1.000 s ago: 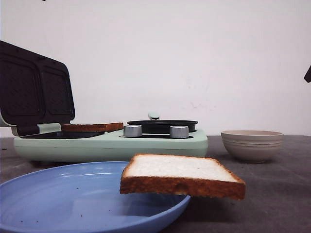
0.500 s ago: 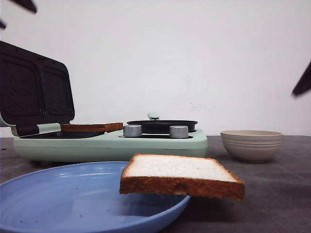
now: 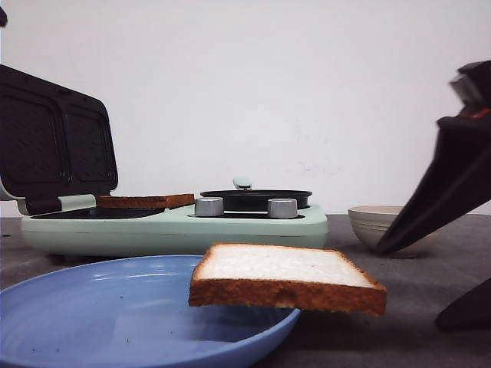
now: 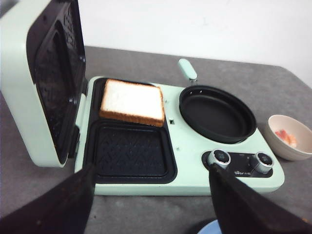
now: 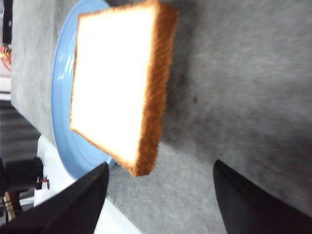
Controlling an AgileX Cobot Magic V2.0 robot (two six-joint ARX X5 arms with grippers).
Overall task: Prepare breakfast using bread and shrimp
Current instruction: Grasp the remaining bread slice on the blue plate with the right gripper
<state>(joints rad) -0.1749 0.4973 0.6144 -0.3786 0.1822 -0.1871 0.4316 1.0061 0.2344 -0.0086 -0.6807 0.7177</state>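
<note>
I should move my right gripper toward the near corner of the bread slice before I close it on the slice. I can see empty table between my fingers and that corner, so I would miss if I closed now.
One slice of bread (image 3: 284, 272) lies tilted over the right rim of the blue plate (image 3: 92, 307), its corner overhanging the table. My right gripper (image 3: 410, 290) is open just to its right, near table height. In the right wrist view that slice (image 5: 117, 83) lies ahead of the open right gripper (image 5: 161, 165), apart from both fingers. A second slice (image 4: 132, 101) rests in the far tray of the sandwich maker (image 4: 195, 151). My left gripper (image 4: 151, 170) hangs open above the maker's near side, empty. Shrimp (image 4: 286, 138) lie in a beige bowl (image 4: 275, 126).
The maker's lid (image 3: 54, 146) stands open at the left. A black pan (image 3: 257, 199) and two knobs (image 3: 209, 206) sit on its right half. The bowl (image 3: 368, 222) stands behind my right gripper's upper finger (image 3: 453, 192). The table's edge (image 5: 117, 214) runs close to the plate.
My right gripper has come down from the upper right edge to table height beside the plated slice. The left gripper has nearly left the top left corner.
</note>
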